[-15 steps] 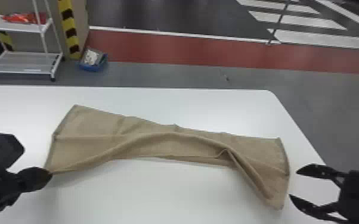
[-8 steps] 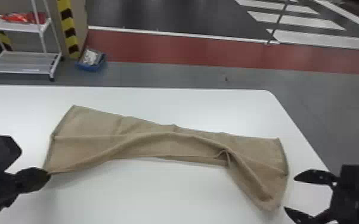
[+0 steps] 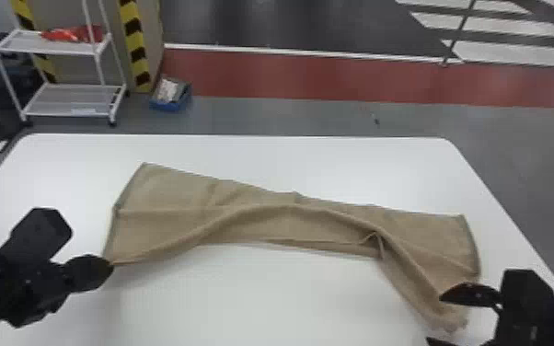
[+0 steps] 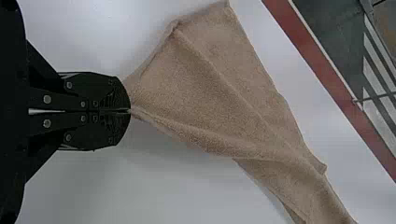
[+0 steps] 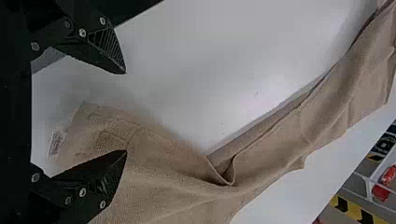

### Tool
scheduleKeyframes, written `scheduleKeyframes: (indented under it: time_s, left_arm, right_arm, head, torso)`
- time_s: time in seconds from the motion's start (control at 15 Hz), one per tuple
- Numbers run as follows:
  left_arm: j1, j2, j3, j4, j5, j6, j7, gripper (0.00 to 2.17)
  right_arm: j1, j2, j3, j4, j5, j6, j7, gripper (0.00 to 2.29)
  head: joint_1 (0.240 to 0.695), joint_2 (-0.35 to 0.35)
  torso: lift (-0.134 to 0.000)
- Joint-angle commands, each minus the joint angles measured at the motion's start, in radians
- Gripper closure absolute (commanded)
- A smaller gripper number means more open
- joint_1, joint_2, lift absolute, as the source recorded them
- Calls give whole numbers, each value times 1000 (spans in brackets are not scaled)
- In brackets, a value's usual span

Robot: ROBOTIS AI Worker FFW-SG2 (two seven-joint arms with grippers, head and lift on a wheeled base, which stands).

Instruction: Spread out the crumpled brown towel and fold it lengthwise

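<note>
The towel lies slack and bunched (image 3: 290,219). My right gripper grabs the towel by its tagged corner (image 3: 450,322) next, where the hem edge is exposed, to spread it out.
The brown towel (image 3: 253,221) stretches across the white table, bunched into a long ridge with a small fold toward its right end. At its near left corner is my left gripper (image 3: 106,267); in the left wrist view the left gripper (image 4: 130,111) is shut on that corner of the towel (image 4: 210,93). My right gripper (image 3: 437,320) stands open at the towel's near right corner. In the right wrist view the right gripper (image 5: 126,112) has its fingers wide apart, one of them over the towel (image 5: 154,177), whose tagged corner lies between them.
The white table (image 3: 262,299) extends around the towel. Beyond its far edge stand a white wire shelf (image 3: 69,99) with red items and a blue bin (image 3: 170,103) on the floor.
My right gripper has moved left and nearer the table's front, reaching the towel's corner. That near right corner has shifted slightly left and nearer. The left gripper has barely moved.
</note>
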Motion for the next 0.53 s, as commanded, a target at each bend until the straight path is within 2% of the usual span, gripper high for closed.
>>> scheduleKeyframes:
  time_s: [0.0,0.07,0.2,0.4,0.47]
  left_arm:
    - [6,2,5,-2,4,-4,0,1376]
    - [8,2,7,-2,5,-7,0,1376]
    - [12,2,11,-2,7,-10,0,1376]
    - [17,2,13,-7,9,-20,0,1376]
    - [17,0,14,-7,9,-20,0,1376]
  right_arm:
    - [-2,1,12,7,22,-1,0,353]
    - [-3,-1,12,10,37,2,3,485]
    - [-5,-7,12,22,50,8,8,518]
    - [-9,-10,12,34,62,8,20,1065]
    - [-12,-10,10,33,62,8,26,1393]
  head:
    - [695,-108]
    - [695,-103]
    - [695,-104]
    - [695,-115]
    - [695,-119]
  torso:
    - [-124]
    - [-124]
    - [-124]
    - [-124]
    - [-124]
